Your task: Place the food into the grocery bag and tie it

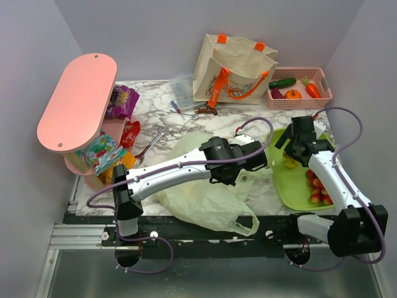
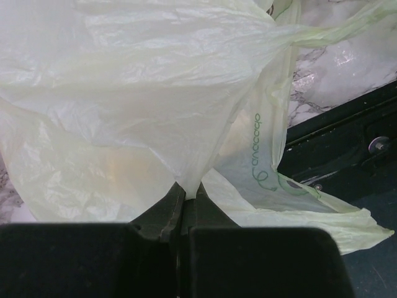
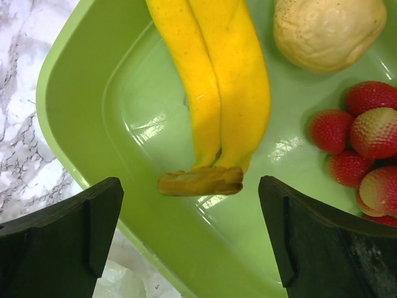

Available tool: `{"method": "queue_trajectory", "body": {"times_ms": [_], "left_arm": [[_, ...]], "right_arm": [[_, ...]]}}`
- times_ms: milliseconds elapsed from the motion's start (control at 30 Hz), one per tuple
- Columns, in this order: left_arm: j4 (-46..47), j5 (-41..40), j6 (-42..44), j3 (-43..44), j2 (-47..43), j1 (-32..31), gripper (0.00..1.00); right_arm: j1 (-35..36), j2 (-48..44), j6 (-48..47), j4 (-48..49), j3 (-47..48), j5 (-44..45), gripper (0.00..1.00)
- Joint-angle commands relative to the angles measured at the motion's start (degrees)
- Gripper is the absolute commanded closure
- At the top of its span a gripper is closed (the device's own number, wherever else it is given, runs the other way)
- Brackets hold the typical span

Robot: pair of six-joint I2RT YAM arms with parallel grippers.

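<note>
My right gripper should next take the banana bunch (image 3: 226, 87) by its brown stem end (image 3: 200, 182), so the long yellow body of the bananas stays free to go into the bag.
The pale green grocery bag (image 1: 205, 202) lies crumpled on the marble table in front of the arms. My left gripper (image 1: 265, 162) is shut on a fold of the grocery bag (image 2: 124, 112), the film pulled taut from its closed tips (image 2: 189, 189). A yellow banana bunch (image 3: 226, 87) lies in a green tray (image 3: 80, 81) with a pale round fruit (image 3: 329, 31) and red lychees (image 3: 363, 136). My right gripper (image 3: 189, 186) hovers open just above the banana's brown stem end, a finger on either side. In the top view it (image 1: 289, 155) hangs over the tray (image 1: 291, 192).
A beige canvas tote (image 1: 232, 68) with orange handles stands at the back. A pink basket (image 1: 299, 87) of vegetables sits to its right. A pink two-level shelf (image 1: 77, 99) with snack packets (image 1: 105, 152) fills the left side. Small tools (image 1: 186, 112) lie near the tote.
</note>
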Motion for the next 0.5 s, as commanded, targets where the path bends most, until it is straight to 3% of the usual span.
{"method": "queue_trajectory", "body": {"times_ms": [0,300,467], "left_arm": [[1.6,0.8,-1.1,-1.2,-2.2,0.4,1.00],[2.6,1.2,-1.3,-2.3,-2.5,0.7,1.00],[2.5,1.0,-1.4,-2.3,-2.7,1.0,1.00]], "right_arm": [[-0.3,1.2,-0.4,3.4,-1.3,-1.7,0.00],[-0.3,1.9,-0.1,4.8,-3.4,-2.5,0.20],[-0.3,1.5,-0.1,5.0,-3.7,-2.6,0.43]]}}
